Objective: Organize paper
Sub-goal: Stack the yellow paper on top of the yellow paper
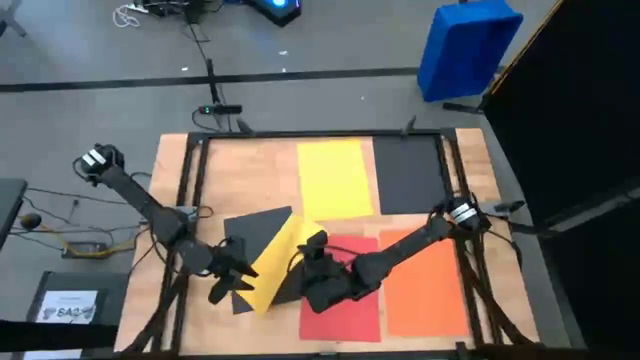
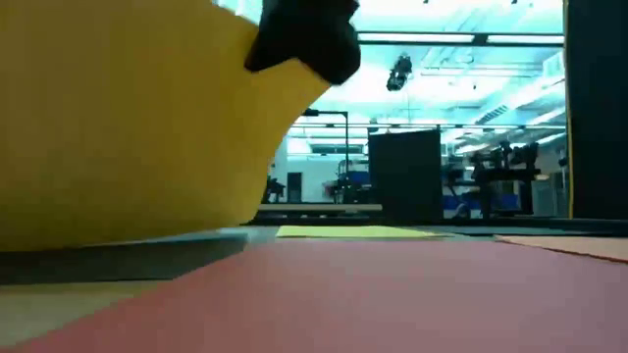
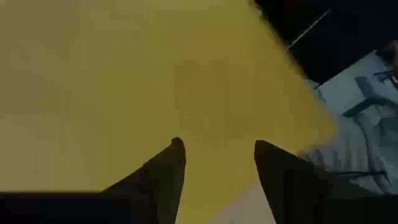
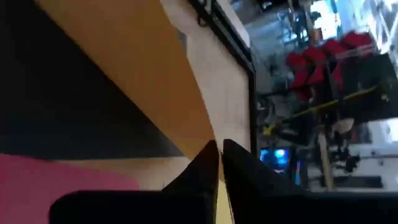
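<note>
My left gripper should grab the loose yellow sheet by its edge [image 1: 248,272] next, to stack it with the flat yellow sheet.
A loose yellow sheet [image 1: 275,262] stands lifted and bowed at the table's near middle. Its lower part rests on a tilted dark grey sheet [image 1: 255,228]. My right gripper [image 1: 315,250] is shut on the yellow sheet's raised far-right part. My left gripper [image 1: 232,278] is open at that sheet's left side, and the yellow surface [image 3: 155,81] fills its wrist view. A second yellow sheet [image 1: 335,178] and a black sheet [image 1: 410,175] lie flat at the far side. A red sheet [image 1: 345,300] and an orange sheet [image 1: 425,285] lie flat at the near right. My right gripper [image 4: 219,149] pinches the yellow sheet's raised edge [image 4: 217,193] between its two fingers. In the low view it holds the sheet's top [image 2: 265,59] from above. The sheet hangs bowed below it, with the bottom [image 2: 118,240] on the dark grey sheet. My left gripper [image 3: 217,155] has its open fingers close against the yellow sheet; whether they touch it I cannot tell.
A dark frame [image 1: 195,190] runs around the work area on the wooden table. A blue bin [image 1: 468,45] stands on the floor beyond the far right corner. A dark box with a white label [image 1: 65,305] sits off the table's left near side.
</note>
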